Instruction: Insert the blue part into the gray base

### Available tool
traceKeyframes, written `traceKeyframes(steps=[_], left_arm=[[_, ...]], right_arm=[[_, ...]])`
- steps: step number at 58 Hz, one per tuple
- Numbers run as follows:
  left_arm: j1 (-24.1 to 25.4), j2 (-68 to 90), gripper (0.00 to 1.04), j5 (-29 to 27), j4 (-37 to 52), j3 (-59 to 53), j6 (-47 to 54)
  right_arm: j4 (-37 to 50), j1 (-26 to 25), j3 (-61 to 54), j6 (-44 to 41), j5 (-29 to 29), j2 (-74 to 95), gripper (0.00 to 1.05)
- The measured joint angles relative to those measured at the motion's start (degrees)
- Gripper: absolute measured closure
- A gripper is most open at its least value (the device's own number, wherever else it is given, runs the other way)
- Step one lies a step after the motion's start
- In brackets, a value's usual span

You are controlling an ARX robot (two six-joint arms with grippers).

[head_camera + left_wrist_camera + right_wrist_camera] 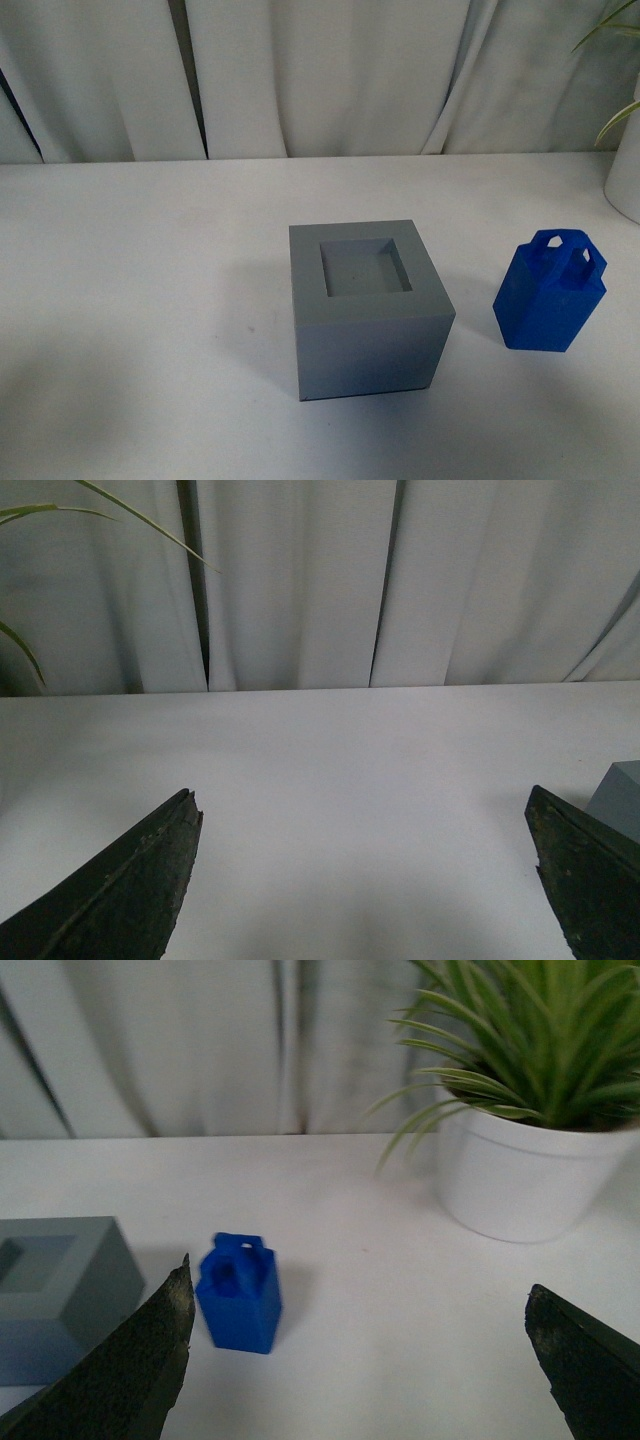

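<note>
Next, my right gripper grabs the blue part by the sides of its square body (243, 1312), which leaves the blue part's lower end free to enter the gray base's hollow.
The gray base (368, 310) stands on the white table in the middle of the front view, its square recess facing up and empty. The blue part (550, 295) stands upright to its right, apart from it, loop handles on top. Neither arm shows in the front view. My left gripper (365, 810) is open and empty over bare table, with a corner of the gray base (618, 800) just beyond one finger. My right gripper (360, 1290) is open and empty; the blue part (240, 1295) stands ahead of it close to one finger, with the gray base (55, 1295) to its left.
A white pot (525, 1175) with a green plant stands at the table's far right, behind the blue part; its edge shows in the front view (627, 170). White curtains (320, 75) hang behind the table's back edge.
</note>
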Motion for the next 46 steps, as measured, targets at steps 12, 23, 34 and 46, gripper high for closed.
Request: traceKeyframes(steps=[12, 23, 34, 46], left_arm=[[0.0, 0.0, 0.06, 0.0, 0.0, 0.0, 0.0], [0.0, 0.0, 0.06, 0.0, 0.0, 0.0, 0.0], [0.0, 0.0, 0.06, 0.0, 0.0, 0.0, 0.0], [0.0, 0.0, 0.06, 0.0, 0.0, 0.0, 0.0]], right_arm=[[-0.8, 3.5, 15.9, -12.6, -9.5, 24.8, 0.07], [-8.8, 3.7, 30.2, -21.7, -11.1, 39.1, 0.07], [-23.3, 5.0, 48.1, -33.7, -13.2, 53.5, 0.07], [-39.2, 8.0, 58.7, -47.2, -13.0, 61.5, 0.07]])
